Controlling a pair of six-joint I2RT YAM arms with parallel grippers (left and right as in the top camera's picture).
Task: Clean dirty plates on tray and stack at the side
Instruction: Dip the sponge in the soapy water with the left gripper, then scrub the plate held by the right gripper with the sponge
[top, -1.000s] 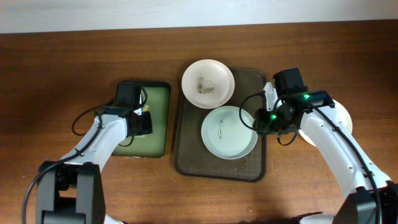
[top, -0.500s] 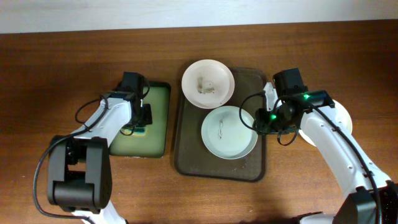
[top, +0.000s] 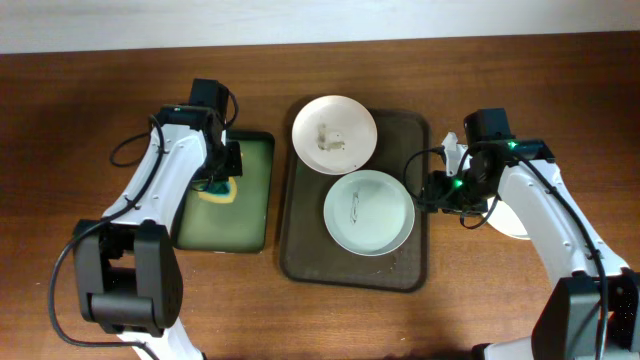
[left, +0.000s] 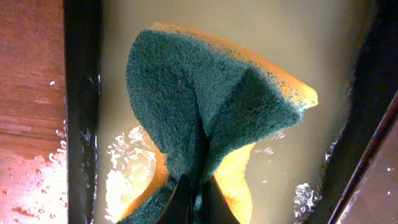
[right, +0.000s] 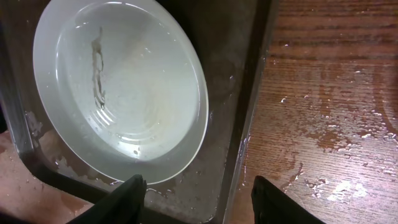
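Note:
The inner plate's smeared side should stay open to clean before stacking, so the right gripper should next grab the inner plate by its edge nearest that gripper.
Two white plates show at the dark brown tray (top: 300, 250). One plate (top: 334, 134), with brownish smears, overlaps its far left rim. The other plate (top: 368, 212) (right: 118, 93) lies inside with a thin grey smear. A third plate (top: 508, 225) lies on the table to the right, mostly hidden under my right arm. My right gripper (top: 430, 190) (right: 199, 199) stands open astride the tray's right rim (right: 249, 124), just off the inner plate's edge and holding nothing. My left gripper (top: 222, 178) (left: 194, 199) is shut on a teal-and-yellow sponge (left: 205, 106), which folds in the pinch.
The sponge hangs over a smaller black-rimmed tray (top: 250, 215) with a pale wet inside (left: 311, 50), left of the brown tray. Water drops lie on the wooden table (right: 323, 112) right of the brown tray.
My left gripper has closed on the sponge and shifted toward the small tray's far end. My right gripper has drawn back right from the inner plate and its fingers have spread wider.

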